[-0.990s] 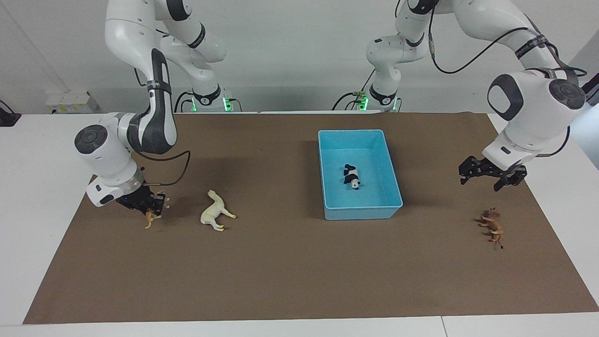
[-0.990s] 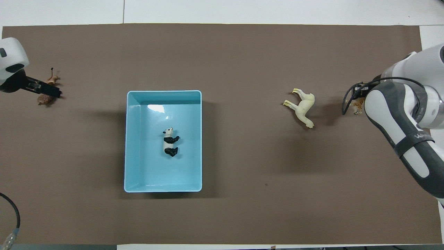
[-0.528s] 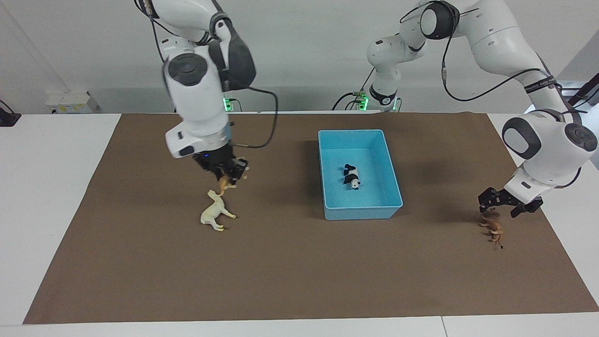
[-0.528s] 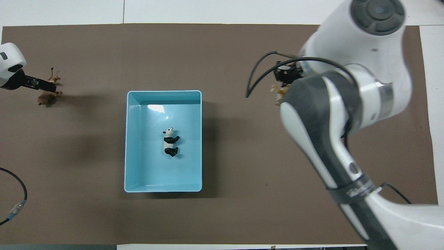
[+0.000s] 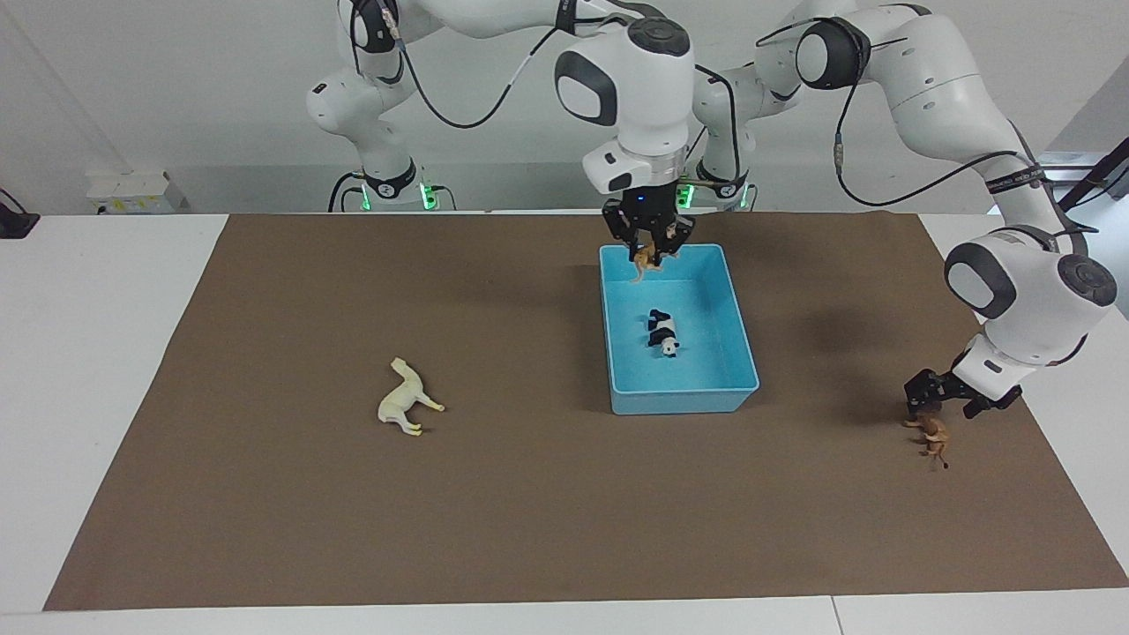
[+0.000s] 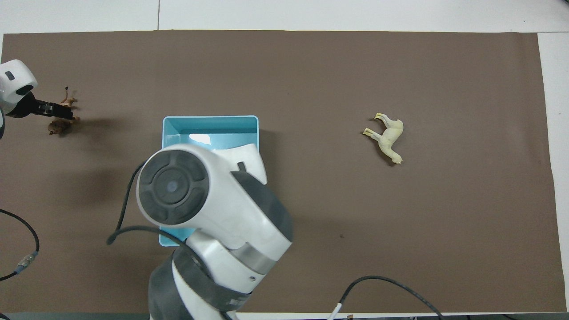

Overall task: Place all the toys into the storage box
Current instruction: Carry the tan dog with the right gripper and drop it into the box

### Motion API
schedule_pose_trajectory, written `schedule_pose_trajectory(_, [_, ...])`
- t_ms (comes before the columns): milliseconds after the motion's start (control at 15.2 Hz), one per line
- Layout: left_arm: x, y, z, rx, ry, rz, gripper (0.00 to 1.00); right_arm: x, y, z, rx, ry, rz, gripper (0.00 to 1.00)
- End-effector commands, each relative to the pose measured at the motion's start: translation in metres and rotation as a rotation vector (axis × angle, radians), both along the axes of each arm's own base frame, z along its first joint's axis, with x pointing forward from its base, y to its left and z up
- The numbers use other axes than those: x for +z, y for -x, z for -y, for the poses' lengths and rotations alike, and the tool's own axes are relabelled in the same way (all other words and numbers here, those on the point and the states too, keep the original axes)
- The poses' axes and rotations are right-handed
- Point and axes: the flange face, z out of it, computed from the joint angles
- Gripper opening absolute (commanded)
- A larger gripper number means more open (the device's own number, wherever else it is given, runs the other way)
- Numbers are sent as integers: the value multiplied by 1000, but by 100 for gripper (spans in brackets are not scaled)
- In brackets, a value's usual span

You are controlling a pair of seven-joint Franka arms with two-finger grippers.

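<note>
The robot's left gripper isn't ready to close on the brown lion (image 6: pixel 57 128) yet and needs to lower its fingers first: they are above the lion, apart from their shadow, and would miss the lion if they closed now.
My right gripper (image 5: pixel 648 247) is shut on the orange tiger (image 5: pixel 643 261), which hangs over the end of the light blue storage box (image 5: pixel 679 401) nearest the robots. The panda (image 5: pixel 661 333) lies in the box. Seen from overhead, the right arm covers most of the box (image 6: pixel 209 119) and hides the panda and the tiger. The cream horse (image 5: pixel 407 401) (image 6: pixel 387 138) lies on its side toward the right arm's end of the table. My left gripper (image 5: pixel 942 406) (image 6: pixel 58 113) is open just above the brown lion (image 5: pixel 930 434) (image 6: pixel 57 128) at the left arm's end.
A brown mat (image 5: pixel 529 511) covers the table, with white table edge around it. The left arm's own cable hangs above its end of the mat, nearest the robots. A small white carton (image 5: pixel 132 190) sits off the mat past the right arm's end.
My right gripper has carried the tiger from beside the horse, up and across to over the storage box. My left gripper has come down toward the lion.
</note>
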Motion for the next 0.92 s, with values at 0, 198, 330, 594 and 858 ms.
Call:
schedule_pose_trajectory(0, [-15, 3, 1, 24, 1, 9, 100, -50, -6, -20, 8, 10, 32, 0])
schedule_pose_trajectory(198, [-30, 9, 0, 26, -3, 22, 100, -51, -7, -18, -60, 6, 12, 100])
schedule_pose_trajectory(330, [-33, 11, -2, 27, -3, 16, 100, -51, -8, -14, -86, 26, -7, 100])
schedule_pose_trajectory(594, [-40, 15, 1, 16, -5, 6, 72, -7, -47, 55, -192, 59, -72, 100])
schedule_pose_trajectory(858, [-33, 11, 2, 19, -10, 19, 0, -5, -137, 203, -289, 93, -113, 100])
